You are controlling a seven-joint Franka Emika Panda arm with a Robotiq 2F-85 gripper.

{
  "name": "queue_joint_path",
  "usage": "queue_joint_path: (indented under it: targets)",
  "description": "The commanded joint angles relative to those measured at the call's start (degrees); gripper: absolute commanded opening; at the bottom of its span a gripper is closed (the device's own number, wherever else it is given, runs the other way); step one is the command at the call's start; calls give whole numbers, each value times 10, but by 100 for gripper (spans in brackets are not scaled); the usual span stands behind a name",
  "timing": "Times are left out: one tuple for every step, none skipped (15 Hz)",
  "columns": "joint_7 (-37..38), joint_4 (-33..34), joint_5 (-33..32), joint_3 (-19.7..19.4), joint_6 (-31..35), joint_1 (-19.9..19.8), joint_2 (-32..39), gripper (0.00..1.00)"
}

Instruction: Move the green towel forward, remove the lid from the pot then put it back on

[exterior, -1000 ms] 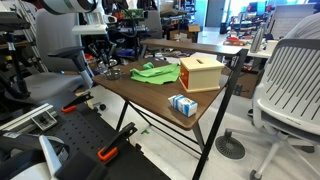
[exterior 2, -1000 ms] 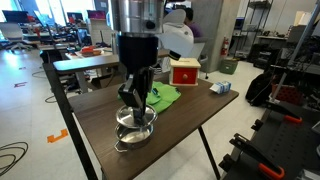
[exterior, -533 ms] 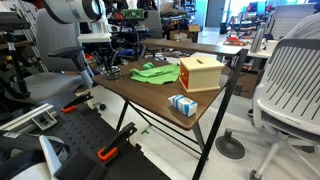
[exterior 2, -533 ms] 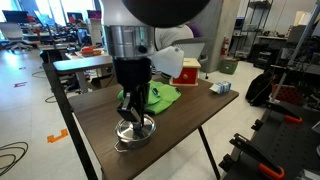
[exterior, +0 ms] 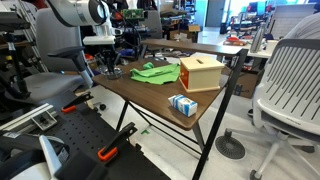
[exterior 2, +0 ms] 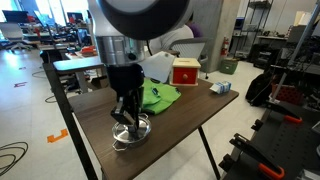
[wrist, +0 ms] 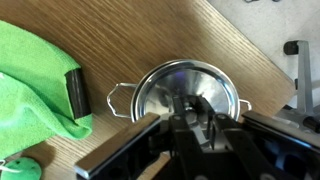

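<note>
I should open my gripper now: the round shiny lid (wrist: 160,85) is over the pot's opening, between the pot's side handles.
The small grey metal pot (exterior 2: 131,132) stands near the table's front corner and also shows in the wrist view (wrist: 125,98) by its side handles. The round shiny lid (wrist: 160,85) lies on the pot or just above it; I cannot tell which. My gripper (exterior 2: 124,117) is right over it, its fingers (wrist: 190,115) drawn close on the lid's knob. The rumpled bright green towel (exterior 2: 160,97) lies just beyond the pot, and shows in an exterior view (exterior: 153,72) and at the wrist view's left (wrist: 30,80). In that exterior view the pot shows under my gripper (exterior: 106,66).
An orange-tan slotted box (exterior: 200,72) stands beside the towel; it also shows behind the towel (exterior 2: 184,71). A small blue-white carton (exterior: 182,104) lies near a table edge (exterior 2: 219,87). A dark block (wrist: 73,92) lies on the towel's edge. Office chairs surround the table (exterior: 150,95).
My gripper has come down onto the pot and shifted slightly sideways. The towel, box and carton have not moved.
</note>
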Motion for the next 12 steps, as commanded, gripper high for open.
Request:
queue_joint_path:
  targets:
    - [-6,39,-10,-4,-26,7,25,5]
    - [-5,38,-10,-5,-26,7,23,5]
    - [-3,39,-8,-5,-26,6,23,5]
    - [-2,40,-8,-5,-25,6,23,45]
    - [0,45,-8,-7,-24,6,25,46]
    - [1,45,-8,-8,-24,6,26,51]
    - [1,45,-7,-8,-23,5,24,59]
    - [1,47,-7,-10,-23,5,25,66]
    - [3,44,-7,-11,-22,4,22,74]
    - [4,40,-7,-12,-20,4,18,81]
    - [6,41,-7,-13,-18,4,18,89]
    - [8,37,-7,-14,-16,4,12,95]
